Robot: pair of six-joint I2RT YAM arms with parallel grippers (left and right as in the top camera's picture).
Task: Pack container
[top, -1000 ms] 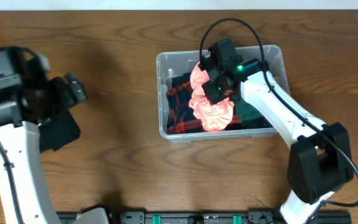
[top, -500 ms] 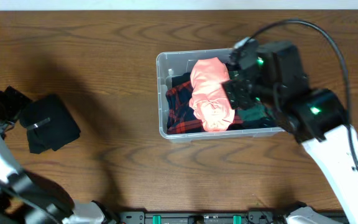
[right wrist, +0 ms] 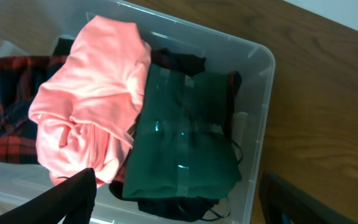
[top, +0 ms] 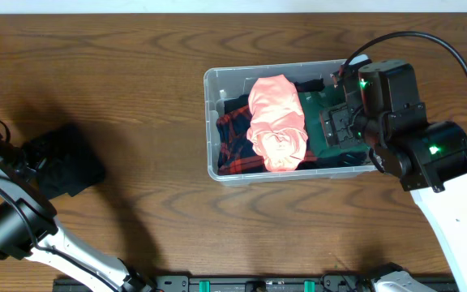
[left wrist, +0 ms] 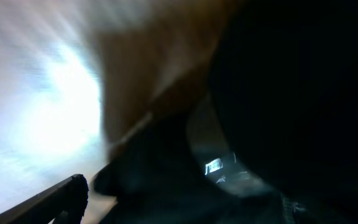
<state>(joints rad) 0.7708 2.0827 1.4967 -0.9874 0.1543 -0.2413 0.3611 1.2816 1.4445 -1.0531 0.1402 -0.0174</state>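
Observation:
I will grab the black garment with my left gripper by its bound edge (top: 45, 168), so its wide folded body stays free to lie in the container (top: 211, 122).
The clear plastic container (top: 211, 122) stands right of the table's middle. It holds a pink garment (top: 276, 122), a red plaid garment (top: 232, 144) and a dark green garment (right wrist: 185, 137); the tub's rim also shows in the right wrist view (right wrist: 263, 93). My right gripper (right wrist: 179, 211) is open and empty, hovering above the tub's right side over the green garment. A black garment (top: 70, 166) lies on the table at the far left. My left gripper (top: 32, 158) is at its left edge. The left wrist view is blurred; dark cloth (left wrist: 272, 93) fills its right and lower part, and one finger stands far out.
The wooden table (top: 136, 73) surrounds the tub. The right arm's cable (top: 428, 40) loops over the table behind the tub. A black rail (top: 250, 284) runs along the front edge.
My right gripper has lifted off the pink garment and drawn back right, leaving it in the tub. My left arm has swung to the far left, down to the black garment.

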